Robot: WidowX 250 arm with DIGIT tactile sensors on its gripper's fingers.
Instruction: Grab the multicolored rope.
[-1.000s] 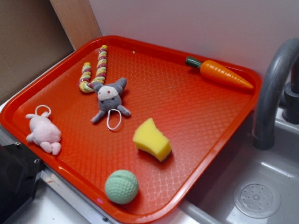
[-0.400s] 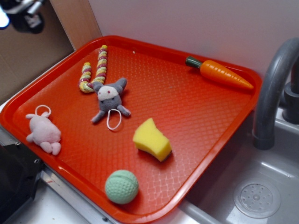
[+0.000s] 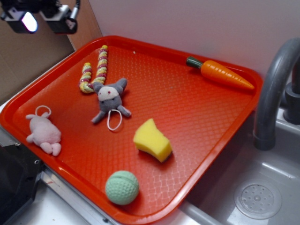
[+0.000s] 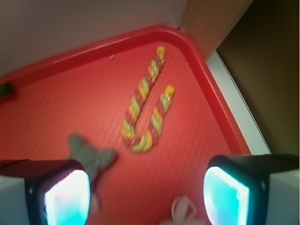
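Note:
The gripper will next take hold of the multicolored rope by the yellow-tipped end of its longer arm [image 3: 103,53] to get it off the red tray [image 3: 187,108].
The multicolored rope [image 3: 93,70] lies bent double near the back left corner of the red tray [image 3: 187,108]; it is striped yellow-green, maroon and white. In the wrist view the rope [image 4: 145,112] lies ahead of the jaws, its bend nearest. My gripper [image 3: 42,16] hangs high at the top left, above and left of the rope, not touching it. Its jaws stand wide apart and empty, and its fingertips [image 4: 68,199] show in the wrist view.
A grey plush bunny [image 3: 111,99] with a white loop lies just in front of the rope. A pink plush [image 3: 43,131], a yellow sponge [image 3: 152,139], a green ball [image 3: 122,187] and a plastic carrot [image 3: 221,73] lie on the tray. A sink and a grey faucet [image 3: 276,89] are at the right.
The gripper has come into the exterior view at the top left and moved right, toward the tray. The things on the tray have not moved.

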